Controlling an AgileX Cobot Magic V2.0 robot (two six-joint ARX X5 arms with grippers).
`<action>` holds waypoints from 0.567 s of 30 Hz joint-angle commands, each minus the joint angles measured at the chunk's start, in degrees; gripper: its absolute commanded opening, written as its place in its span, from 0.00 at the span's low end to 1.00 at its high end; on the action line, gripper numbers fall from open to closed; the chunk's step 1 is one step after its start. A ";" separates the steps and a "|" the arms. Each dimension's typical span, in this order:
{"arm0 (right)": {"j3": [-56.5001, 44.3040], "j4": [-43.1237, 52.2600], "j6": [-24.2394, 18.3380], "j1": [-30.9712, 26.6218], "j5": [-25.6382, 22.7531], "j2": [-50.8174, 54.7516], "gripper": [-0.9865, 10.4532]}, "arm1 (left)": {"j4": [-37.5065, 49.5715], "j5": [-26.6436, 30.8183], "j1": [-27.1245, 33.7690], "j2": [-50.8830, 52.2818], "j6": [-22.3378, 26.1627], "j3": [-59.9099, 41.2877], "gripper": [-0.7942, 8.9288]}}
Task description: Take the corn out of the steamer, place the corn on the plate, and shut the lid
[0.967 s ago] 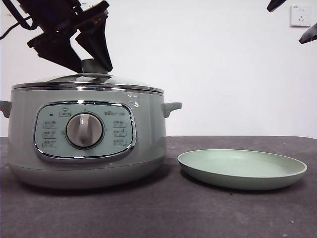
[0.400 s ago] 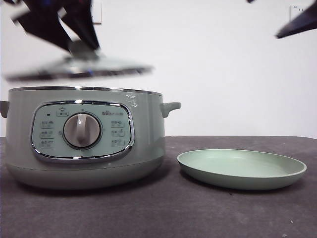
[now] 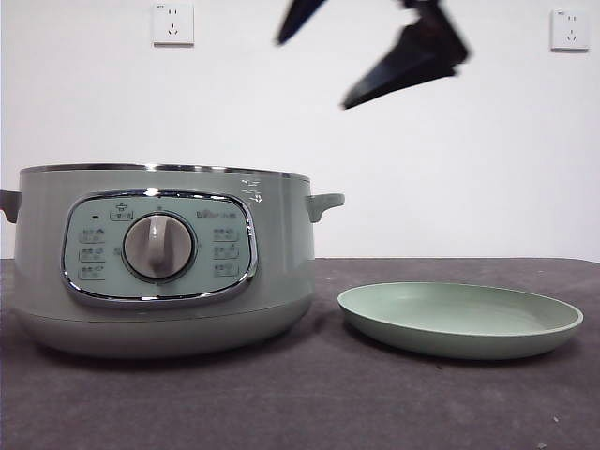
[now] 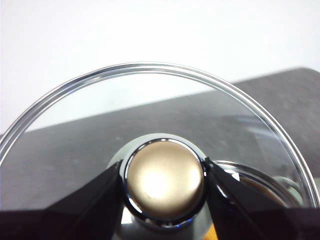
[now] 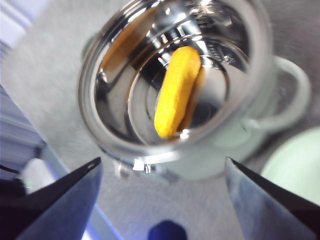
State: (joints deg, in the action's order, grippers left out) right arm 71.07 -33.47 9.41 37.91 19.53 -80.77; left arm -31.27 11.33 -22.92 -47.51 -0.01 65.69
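Note:
I will grab the corn by its middle [image 5: 177, 92] with my right gripper next, to move it from the steamer to the plate [image 5: 295, 170].
The steamer [image 3: 159, 262] stands uncovered at the left of the table. Inside its shiny pot lies the yellow-orange corn [image 5: 177, 90], seen from above in the right wrist view. High over the gap between steamer and plate, my right gripper [image 3: 312, 73] hangs open and holds nothing; its wrist view looks down into the steamer [image 5: 235, 145]. The pale green plate [image 3: 459, 319] rests bare to the right of the steamer. My left gripper [image 4: 164, 169] is shut on the knob of the glass lid [image 4: 150, 110], held up outside the front view.
White wall with two sockets [image 3: 173, 23] behind the dark table [image 3: 319, 403]. A steamer side handle [image 3: 325, 202] sticks out toward the plate. Part of the steamer's rim [image 4: 260, 181] shows through the lifted lid.
The left gripper lifted the lid off the steamer and carried it up and left, out of the front view. The right gripper came in from the top right toward the middle.

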 commanded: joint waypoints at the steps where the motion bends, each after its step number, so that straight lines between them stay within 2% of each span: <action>1: 7.28 -3.67 -3.43 2.69 -3.76 -6.84 0.44 | 0.42 3.56 0.02 4.24 0.79 1.29 0.07; 5: 19.02 -10.73 -6.01 5.16 -8.59 -16.41 0.44 | -2.89 9.64 0.02 9.38 1.77 1.29 0.07; 10: 31.17 -16.52 -7.91 7.32 -11.85 -26.97 0.44 | -7.02 14.78 0.02 14.29 1.77 1.29 0.07; 14: 36.85 -17.99 -8.85 8.94 -14.47 -33.77 0.44 | -9.31 18.43 0.02 16.55 1.77 1.29 0.07; 17: 38.47 -17.68 -9.16 9.84 -15.52 -37.40 0.44 | -10.60 18.78 0.02 17.07 1.73 1.29 0.07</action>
State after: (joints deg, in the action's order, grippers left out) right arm 109.30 -51.11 1.17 47.40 4.29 -116.64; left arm -44.07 30.22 -22.92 -30.72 1.08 65.89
